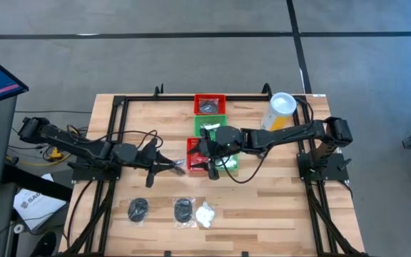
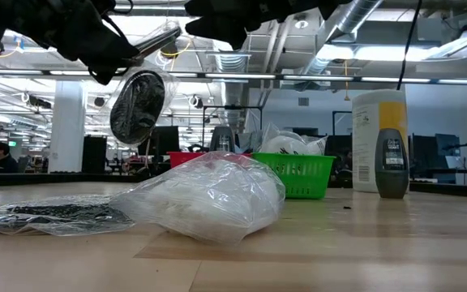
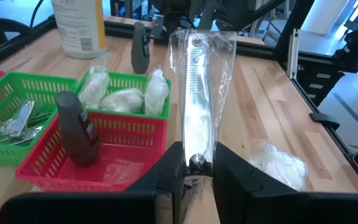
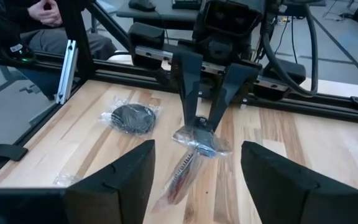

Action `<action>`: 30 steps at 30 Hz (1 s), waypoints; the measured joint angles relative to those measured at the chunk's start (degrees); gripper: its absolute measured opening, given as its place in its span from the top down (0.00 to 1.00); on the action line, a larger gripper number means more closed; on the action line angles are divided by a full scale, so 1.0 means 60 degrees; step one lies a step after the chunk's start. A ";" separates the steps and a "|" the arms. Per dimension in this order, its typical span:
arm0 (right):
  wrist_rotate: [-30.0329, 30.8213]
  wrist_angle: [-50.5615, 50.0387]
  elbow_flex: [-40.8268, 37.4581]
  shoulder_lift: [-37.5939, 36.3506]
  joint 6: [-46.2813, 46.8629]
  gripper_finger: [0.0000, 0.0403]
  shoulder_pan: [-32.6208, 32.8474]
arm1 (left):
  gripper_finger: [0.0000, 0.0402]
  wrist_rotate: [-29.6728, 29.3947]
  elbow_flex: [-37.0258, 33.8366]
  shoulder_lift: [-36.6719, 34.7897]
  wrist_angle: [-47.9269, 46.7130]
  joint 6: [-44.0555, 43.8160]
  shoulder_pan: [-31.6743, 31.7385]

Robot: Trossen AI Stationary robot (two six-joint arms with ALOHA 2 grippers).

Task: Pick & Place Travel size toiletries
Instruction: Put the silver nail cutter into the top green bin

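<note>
The clear packet hangs beyond my right gripper's fingers, so closing now would miss it. The gripper moves toward the packet's loose end first, then closes.
My left gripper point(image 1: 171, 168) is shut on a clear packet with a dark round disc point(image 2: 136, 105), raised above the table just left of the trays. My right gripper point(image 4: 197, 186) is open and hovers over the near red tray point(image 1: 198, 153), its fingers wide apart and touching nothing. Lying flat along the table's near edge are two dark-disc packets point(image 1: 139, 209) point(image 1: 184, 209) and a white puffy packet point(image 1: 205, 214). More white lumps point(image 3: 126, 96) sit in a green tray. My left gripper pinches the clear packet by its plastic edge point(image 3: 196, 163) between the two fingers. The fingers slant downward from the table's left. The packet is lifted clear of the table and hangs below the fingertips point(image 2: 156, 40), the dark disc inside it.
Red and green trays point(image 1: 211, 125) run down the middle of the table. A dark bottle point(image 3: 76, 127) stands in the near red tray. The yellow canister point(image 1: 280, 111) and another dark bottle point(image 2: 392, 162) stand toward the far right. A seated person point(image 4: 36, 18) shows beyond the left edge.
</note>
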 joint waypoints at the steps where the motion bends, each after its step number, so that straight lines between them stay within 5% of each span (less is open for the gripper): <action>1: 0.0000 0.0002 0.0000 0.0000 0.0000 0.43 0.0000 | 0.87 -0.0001 -0.0001 0.0000 0.0018 0.0001 0.0000; 30: 0.0012 0.2351 -0.0003 0.1130 0.0503 0.43 -0.0149 | 0.87 0.0000 0.0002 0.0004 0.0472 0.0500 -0.0022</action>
